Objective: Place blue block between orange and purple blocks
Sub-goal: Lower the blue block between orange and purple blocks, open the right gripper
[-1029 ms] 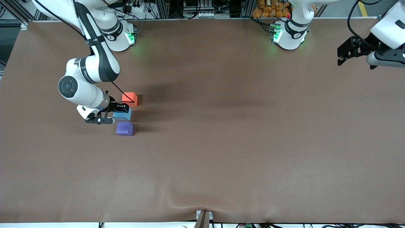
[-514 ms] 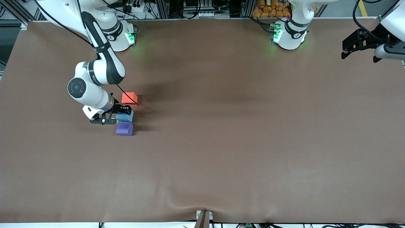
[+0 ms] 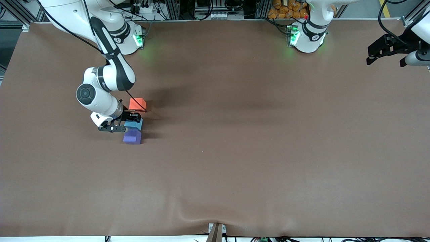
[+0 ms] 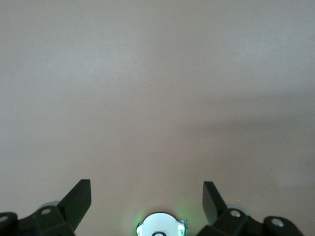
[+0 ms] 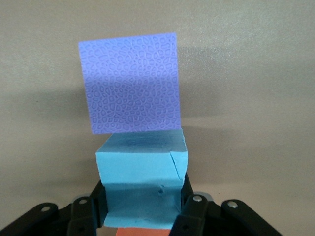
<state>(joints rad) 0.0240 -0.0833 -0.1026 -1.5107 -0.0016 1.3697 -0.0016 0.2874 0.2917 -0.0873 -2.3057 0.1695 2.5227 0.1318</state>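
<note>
I should open my right gripper, because the sky-blue block (image 3: 137, 125) is in line between the purple and orange blocks and would stay standing in place.
My right gripper (image 3: 132, 122) is shut on the sky-blue block (image 3: 137, 125), its fingers (image 5: 190, 205) pressing two facing sides. The blue block (image 5: 142, 169) sits in the gap between the orange block (image 3: 137, 104) and the purple block (image 3: 132, 137). It lies close against the purple block (image 5: 130, 83), and only a sliver of the orange block (image 5: 142, 231) shows under it. Whether the blue block rests on the table I cannot tell. My left gripper (image 3: 385, 59) hangs open and empty over the left arm's end of the table, waiting; its fingers (image 4: 78, 200) are spread wide.
A brown cloth (image 3: 235, 151) covers the whole table. Both arm bases (image 3: 307, 37) stand along the edge farthest from the front camera. The left arm's base (image 4: 160, 227) shows between the left gripper's fingers.
My right gripper has carried the blue block a little lower and closer to the purple block, into the gap. The left gripper has drawn back toward the table's edge.
</note>
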